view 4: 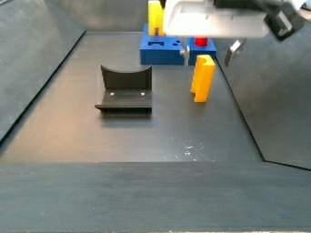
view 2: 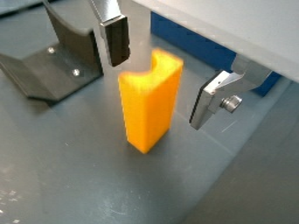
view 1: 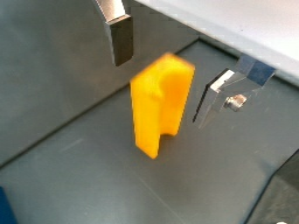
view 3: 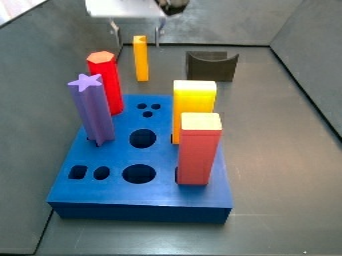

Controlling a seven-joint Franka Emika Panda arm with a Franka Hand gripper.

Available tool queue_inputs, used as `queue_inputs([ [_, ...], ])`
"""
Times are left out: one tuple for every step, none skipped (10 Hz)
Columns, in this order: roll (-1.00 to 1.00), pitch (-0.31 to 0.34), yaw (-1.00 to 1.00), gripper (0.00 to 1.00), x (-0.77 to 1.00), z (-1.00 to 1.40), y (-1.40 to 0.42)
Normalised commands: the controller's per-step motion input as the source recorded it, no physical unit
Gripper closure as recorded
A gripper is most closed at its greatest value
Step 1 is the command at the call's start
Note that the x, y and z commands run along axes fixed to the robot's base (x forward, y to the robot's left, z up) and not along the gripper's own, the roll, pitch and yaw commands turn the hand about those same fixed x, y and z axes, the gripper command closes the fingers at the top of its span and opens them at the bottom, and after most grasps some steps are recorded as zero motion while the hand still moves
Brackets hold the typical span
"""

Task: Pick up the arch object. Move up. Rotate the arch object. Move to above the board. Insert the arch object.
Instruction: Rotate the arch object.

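The arch object will go into the board [view 3: 134, 185], so I will grip it next by its top end [view 3: 140, 42].
The arch object [view 1: 160, 105] is a slim orange-yellow piece standing upright on the dark floor, with a notch along one side. It also shows in the other wrist view [view 2: 152, 105] and in both side views [view 3: 140, 58] [view 4: 202, 79]. My gripper [view 1: 163, 87] is open, its jaws on either side of the arch's top with a gap on each side. It shows the same way in the other wrist view [view 2: 158, 87] and from the sides [view 3: 136, 38] [view 4: 209, 50]. The blue board [view 3: 134, 185] lies apart from the arch.
The board holds a red hexagon peg [view 3: 104, 85], a purple star peg [view 3: 91, 110], a thick yellow block [view 3: 194, 97] and a red block [view 3: 199, 150]. The dark fixture [view 3: 210, 66] [view 4: 124, 89] stands on the floor beside the arch. Grey walls enclose the floor.
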Motion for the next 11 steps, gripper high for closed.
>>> queue_inputs([
  [-0.02,0.037,-0.02,0.00,-0.02,0.66,0.00],
  [-0.02,0.037,-0.02,0.00,-0.02,0.54,0.00],
  [-0.03,0.040,-0.02,0.00,-0.01,0.31,0.00],
  [-0.01,0.007,-1.00,0.00,0.00,0.00,0.00],
  [-0.01,0.006,-1.00,0.00,0.02,-0.14,0.01],
  [-0.01,0.005,-1.00,0.00,0.03,-0.11,0.02],
  [-0.01,0.003,-1.00,0.00,0.03,-0.06,0.02],
  [-0.01,0.003,-1.00,0.00,0.03,-0.05,0.02],
  [-0.01,0.003,-1.00,0.00,0.03,-0.05,0.02],
  [-0.01,0.003,-1.00,0.00,0.03,-0.04,0.02],
  [-0.01,0.003,-1.00,0.00,0.03,-0.04,0.02],
])
